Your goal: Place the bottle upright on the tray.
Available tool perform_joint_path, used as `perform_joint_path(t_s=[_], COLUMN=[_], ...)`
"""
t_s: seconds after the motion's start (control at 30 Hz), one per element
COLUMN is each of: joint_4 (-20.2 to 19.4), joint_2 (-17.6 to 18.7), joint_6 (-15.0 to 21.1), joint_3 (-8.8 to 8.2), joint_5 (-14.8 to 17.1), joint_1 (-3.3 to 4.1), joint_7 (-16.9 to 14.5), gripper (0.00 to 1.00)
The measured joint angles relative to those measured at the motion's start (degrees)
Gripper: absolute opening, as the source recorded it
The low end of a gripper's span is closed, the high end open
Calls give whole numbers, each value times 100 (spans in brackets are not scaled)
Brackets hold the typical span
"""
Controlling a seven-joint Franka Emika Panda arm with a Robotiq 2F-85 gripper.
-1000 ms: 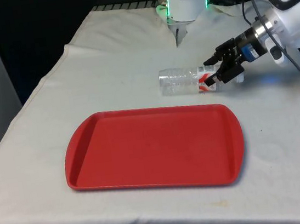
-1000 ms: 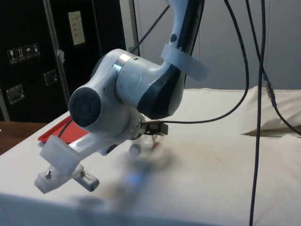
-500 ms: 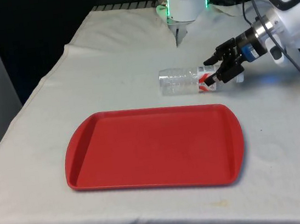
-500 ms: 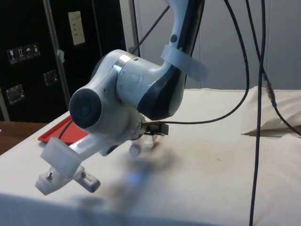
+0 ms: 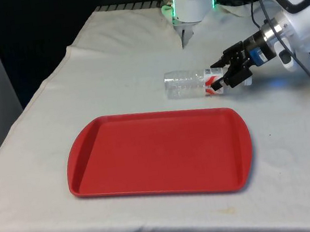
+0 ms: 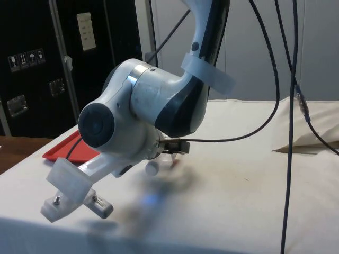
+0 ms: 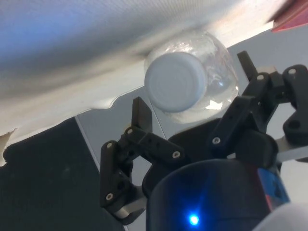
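Note:
I will grab the bottle by its body at the red label (image 5: 212, 80), so that the bottle's base (image 5: 168, 85) stays free to stand on the tray.
A clear plastic bottle (image 5: 187, 83) with a red label and a white cap (image 7: 174, 82) lies on its side on the white cloth, just beyond the far edge of the red tray (image 5: 149, 157). My gripper (image 5: 222, 77) comes in level from the cap end, low over the table. It is open, and its two fingers (image 7: 142, 113) straddle the bottle's neck and shoulder (image 7: 219, 82). In the side view the cap (image 6: 152, 168) pokes out under the arm, with the tray (image 6: 69, 150) beyond.
The tray has a raised rim and nothing on it. The robot's base (image 5: 189, 3) stands at the table's far end, with cables (image 5: 254, 0) hanging near the arm. Bare cloth lies on the front view's left of the bottle.
Almost nothing. The arm's wrist has shifted a little; the bottle lies in the same place with the fingers still around its neck.

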Motion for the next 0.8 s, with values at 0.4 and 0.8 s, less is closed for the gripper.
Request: perform_joint_path(t_s=[0.4, 0.8], joint_4=[-6, 0], joint_2=[0, 0], joint_6=[-11, -23], joint_3=[0, 0], joint_5=[0, 0], joint_1=[0, 0], joint_7=[0, 0], gripper=[100, 56])
